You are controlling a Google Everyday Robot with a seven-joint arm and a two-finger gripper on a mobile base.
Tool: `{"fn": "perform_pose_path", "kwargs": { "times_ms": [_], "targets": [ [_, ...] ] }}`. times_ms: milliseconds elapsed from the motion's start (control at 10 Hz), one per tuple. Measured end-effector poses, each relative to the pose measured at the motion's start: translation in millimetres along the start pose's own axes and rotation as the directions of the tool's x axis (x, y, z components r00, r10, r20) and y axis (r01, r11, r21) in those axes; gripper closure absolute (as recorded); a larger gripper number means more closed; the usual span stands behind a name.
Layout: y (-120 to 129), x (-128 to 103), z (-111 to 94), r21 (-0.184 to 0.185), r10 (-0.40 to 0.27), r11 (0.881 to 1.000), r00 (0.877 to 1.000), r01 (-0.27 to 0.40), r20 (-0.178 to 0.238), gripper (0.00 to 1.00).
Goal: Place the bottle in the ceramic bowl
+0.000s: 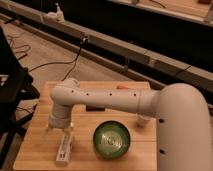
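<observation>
My gripper grabs the white bottle by its top end [68,139] next, to place the bottle in the green ceramic bowl [112,141].
A white bottle [64,148] lies on its side on the wooden table [35,145], near the front left. The green ceramic bowl [112,141] stands to its right, apart from it, and holds nothing. My gripper [59,128] hangs at the end of the white arm [107,100], pointing down just over the far end of the bottle. Its fingers are spread open above the bottle's top end. I cannot tell whether they touch it.
A small black object [95,107] lies on the table behind the bowl, under the arm. A small white cup [144,121] stands right of the bowl. A black chair [10,95] stands left of the table. Cables [50,62] run across the floor behind.
</observation>
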Motion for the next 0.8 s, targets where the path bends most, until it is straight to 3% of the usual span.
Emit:
{"fn": "perform_pose_path", "kwargs": {
  "times_ms": [400,800],
  "targets": [
    [17,-2,36,-0.004,0.039,0.999,0.995,-0.039,0.09,0.35],
    [39,2,38,-0.013,0.11,0.994,0.989,-0.109,0.098,0.35]
  ]
}}
